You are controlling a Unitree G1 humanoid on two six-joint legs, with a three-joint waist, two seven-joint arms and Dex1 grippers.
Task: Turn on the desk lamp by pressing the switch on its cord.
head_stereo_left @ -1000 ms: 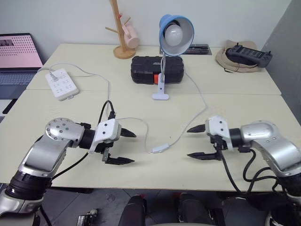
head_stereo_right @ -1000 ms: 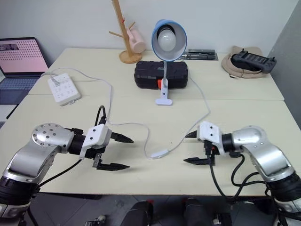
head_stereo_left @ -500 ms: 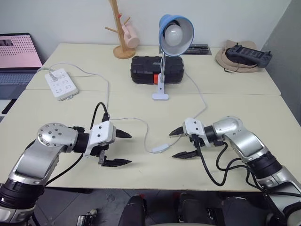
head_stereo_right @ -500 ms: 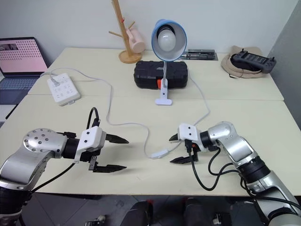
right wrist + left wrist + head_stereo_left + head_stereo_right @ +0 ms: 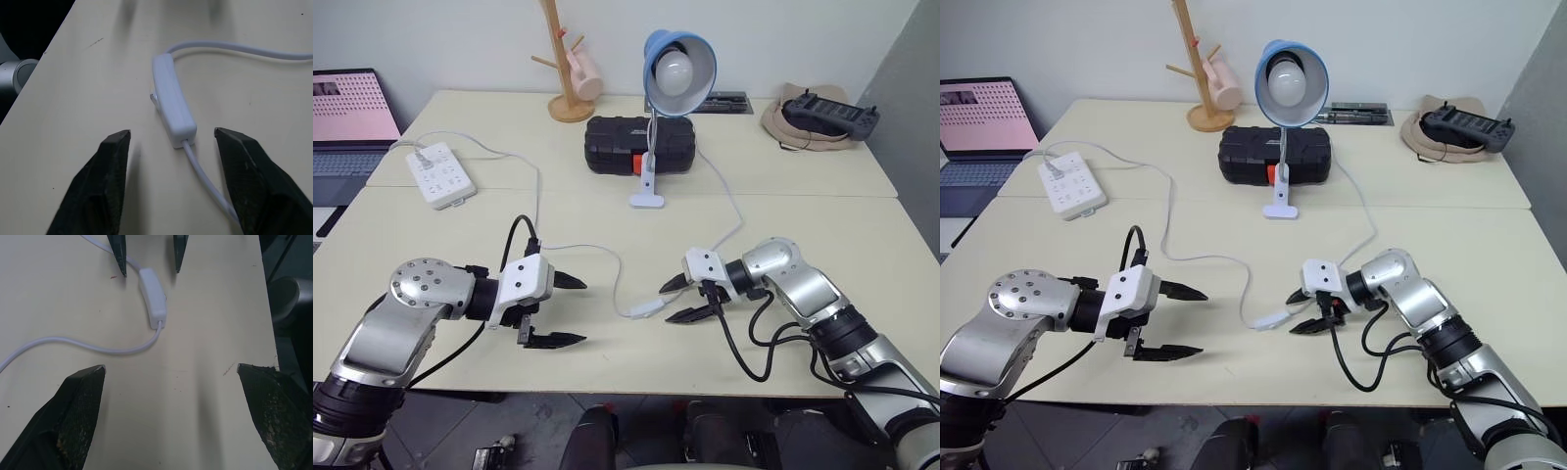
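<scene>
I need to grab the white switch next with my right gripper by its squared cord end (image 5: 183, 133), so the white switch's side button (image 5: 154, 99) stays free to be pressed.
The desk lamp (image 5: 677, 69) stands unlit at mid table, blue shade facing me. Its thin white cord (image 5: 729, 211) runs down to the switch (image 5: 648, 308), a small white oblong lying flat near the front edge. My right gripper (image 5: 669, 304) is open, its two black fingers to either side of the switch's near end (image 5: 173, 100), with a gap on each side. My left gripper (image 5: 578, 311) is open and empty, hovering a hand's width left of the switch and pointing at it. The left wrist view shows the switch (image 5: 152, 298) between the right fingertips (image 5: 120, 259).
A white power strip (image 5: 440, 174) lies at the left, cord looping toward the switch. A black case (image 5: 639, 144) sits behind the lamp base, with a wooden mug tree (image 5: 570, 69) further back. There is a laptop (image 5: 347, 117) far left and a hat with a controller (image 5: 822, 113) far right.
My right gripper has moved left and forward to the switch, and its fingers have narrowed around it. The left gripper has stayed open, in much the same place.
</scene>
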